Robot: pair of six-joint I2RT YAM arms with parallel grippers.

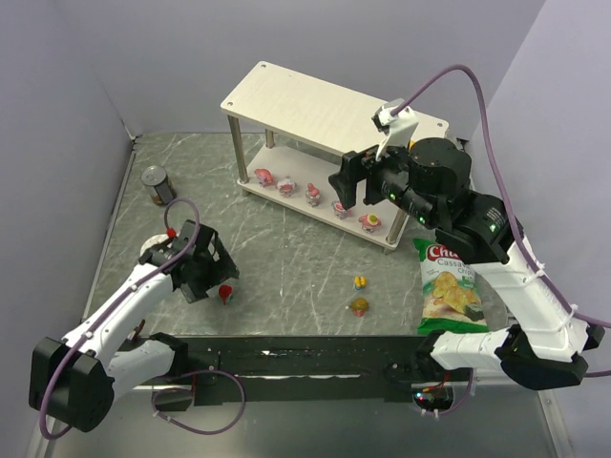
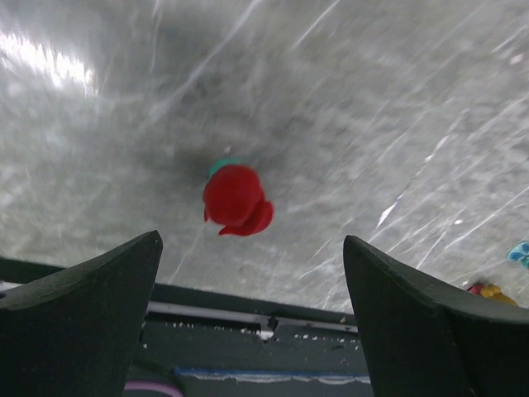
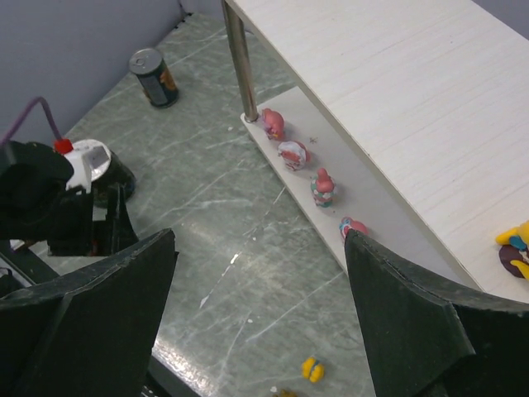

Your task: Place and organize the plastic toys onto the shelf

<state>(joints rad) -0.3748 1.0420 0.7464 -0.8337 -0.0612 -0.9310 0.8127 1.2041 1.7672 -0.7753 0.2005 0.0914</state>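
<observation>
The robot's left gripper should next grab the red toy across its red top (image 1: 225, 292) (image 2: 235, 200), so that the teal base stays free for putting the toy down upright.
The shelf (image 1: 305, 105) stands at the back, with several pink-and-white plastic toys (image 1: 313, 195) in a row on its lower board (image 3: 289, 178). A yellow and dark toy (image 3: 512, 251) sits on the top board. On the table, a red toy (image 1: 226, 293) lies just right of my left gripper (image 1: 210, 282). In the left wrist view the red toy (image 2: 236, 199) is just beyond that open, empty gripper (image 2: 252, 240). A yellow-blue toy (image 1: 359, 281) and a brownish toy (image 1: 358, 305) lie mid-table. My right gripper (image 1: 346, 187) hovers in front of the shelf, open and empty (image 3: 260, 240).
A green chips bag (image 1: 449, 286) lies at the right, below the shelf's end. One can (image 1: 158, 185) stands at the back left; a dark, white-topped container sits beside the left arm. The table's dark front rail (image 2: 264, 318) runs close under the left gripper.
</observation>
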